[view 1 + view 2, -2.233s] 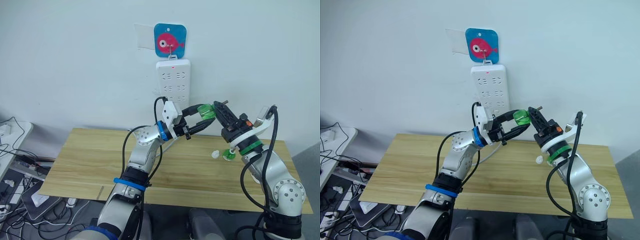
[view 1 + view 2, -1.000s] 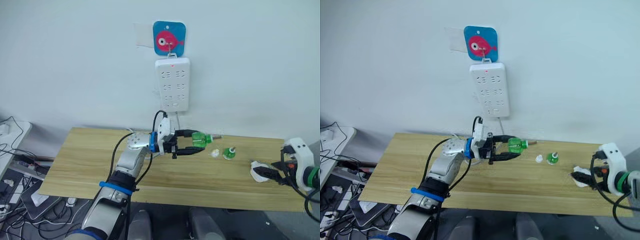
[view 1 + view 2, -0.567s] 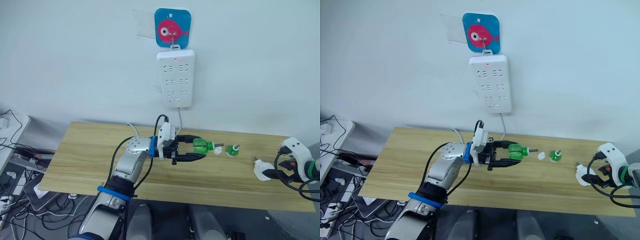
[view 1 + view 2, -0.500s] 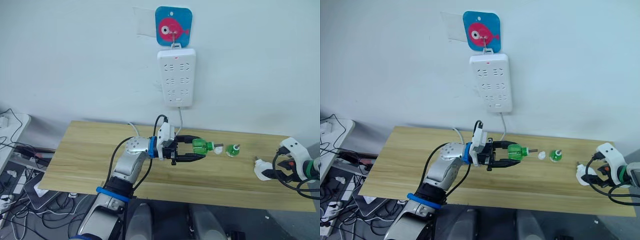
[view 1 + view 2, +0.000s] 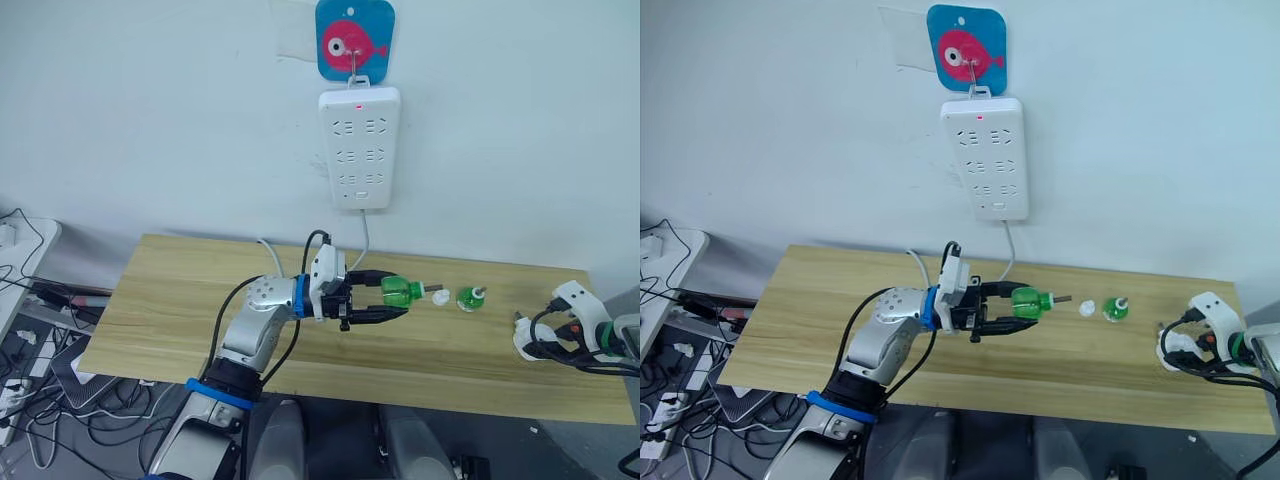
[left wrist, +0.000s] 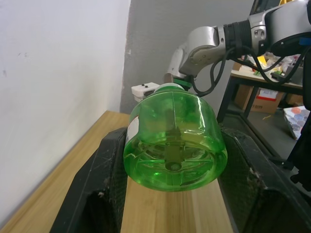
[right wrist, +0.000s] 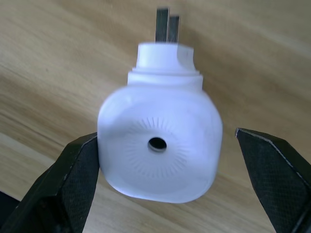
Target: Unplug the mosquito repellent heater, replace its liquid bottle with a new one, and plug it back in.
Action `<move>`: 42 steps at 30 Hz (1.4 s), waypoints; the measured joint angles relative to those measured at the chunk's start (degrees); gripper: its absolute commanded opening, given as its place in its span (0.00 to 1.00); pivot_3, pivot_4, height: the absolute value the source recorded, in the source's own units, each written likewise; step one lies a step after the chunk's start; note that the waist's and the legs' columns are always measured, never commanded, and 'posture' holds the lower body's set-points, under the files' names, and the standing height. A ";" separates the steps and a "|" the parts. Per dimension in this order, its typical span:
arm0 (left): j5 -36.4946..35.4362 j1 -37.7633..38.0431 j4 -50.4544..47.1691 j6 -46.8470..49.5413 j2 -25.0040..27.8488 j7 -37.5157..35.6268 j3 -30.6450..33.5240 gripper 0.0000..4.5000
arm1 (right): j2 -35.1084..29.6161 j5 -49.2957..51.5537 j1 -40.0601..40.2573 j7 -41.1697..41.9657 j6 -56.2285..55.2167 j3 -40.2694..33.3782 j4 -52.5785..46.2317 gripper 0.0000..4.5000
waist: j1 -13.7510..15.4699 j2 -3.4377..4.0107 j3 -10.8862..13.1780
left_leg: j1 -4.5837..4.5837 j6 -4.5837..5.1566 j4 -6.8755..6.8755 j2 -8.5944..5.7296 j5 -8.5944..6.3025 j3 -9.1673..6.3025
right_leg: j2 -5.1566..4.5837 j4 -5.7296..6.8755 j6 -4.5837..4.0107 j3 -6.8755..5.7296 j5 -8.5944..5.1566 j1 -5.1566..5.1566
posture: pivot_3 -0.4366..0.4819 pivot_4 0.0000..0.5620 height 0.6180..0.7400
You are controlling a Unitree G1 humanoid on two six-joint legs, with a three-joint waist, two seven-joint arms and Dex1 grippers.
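My right gripper should take hold of the mosquito repellent heater by its white body (image 5: pixel 528 340) (image 7: pixel 159 150). Its metal prongs then stay free to plug back in.
My left gripper (image 5: pixel 392 297) is shut on a green liquid bottle (image 6: pixel 172 141), holding it sideways above the middle of the wooden table (image 5: pixel 180 300), with its wick end pointing right. The white mosquito repellent heater (image 7: pixel 160 160) lies on the table at the far right, unplugged, its two metal prongs (image 7: pixel 166 24) pointing away from the wrist. My right gripper (image 7: pixel 166 137) is open around it: one finger (image 7: pixel 77 179) rests against its side, the other stands clear. A second small green bottle (image 5: pixel 468 298) stands upright on the table, with a white cap (image 5: pixel 440 296) beside it.
A long white power strip (image 5: pixel 360 148) hangs on the wall above the table from a blue fish hook (image 5: pixel 354 40), its cord running down onto the table. Cables and boxes lie on the floor to the left.
The camera view has shifted. My left gripper still holds the green bottle over the table's middle. My right gripper is now open around the heater at the table's right end.
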 measured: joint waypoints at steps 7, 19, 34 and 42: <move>-0.05 -0.09 0.00 -0.05 0.43 0.34 0.00 0.50 | 2.62 -2.68 -1.79 1.58 -3.17 -0.37 4.14 1.00 | -0.01 0.01 0.12 | 0.00 -0.01 0.01 -0.02 0.00 0.01 | -0.02 0.00 0.03 0.01 0.01 0.00 | 0.55 0.57 1.00; -0.05 -0.33 0.01 -0.08 0.48 0.17 -0.04 0.50 | 3.33 -5.00 -2.39 3.13 -4.63 -1.50 6.37 0.88 | -0.05 -0.01 0.14 | -0.01 -0.01 0.01 -0.02 0.00 0.01 | -0.02 -0.01 0.03 0.01 0.02 0.00 | 0.55 0.57 1.00; -0.05 -0.94 0.37 -0.26 -0.03 -0.18 -0.12 0.50 | 0.92 -5.79 -0.87 7.40 -3.70 -5.86 5.00 0.66 | 0.03 -0.02 0.51 | -0.18 -0.02 0.03 -0.09 0.01 0.01 | -0.11 -0.05 0.07 0.00 0.04 -0.12 | 0.52 0.55 1.00; -1.07 -1.20 0.85 -0.41 0.15 -3.31 -0.10 0.50 | -10.12 7.29 5.26 17.40 17.53 -17.42 -10.52 0.66 | -0.24 0.21 0.56 | -0.21 -0.02 0.01 -0.03 0.01 0.01 | -0.06 -0.03 0.08 -0.02 0.04 -0.17 | 0.47 0.51 1.00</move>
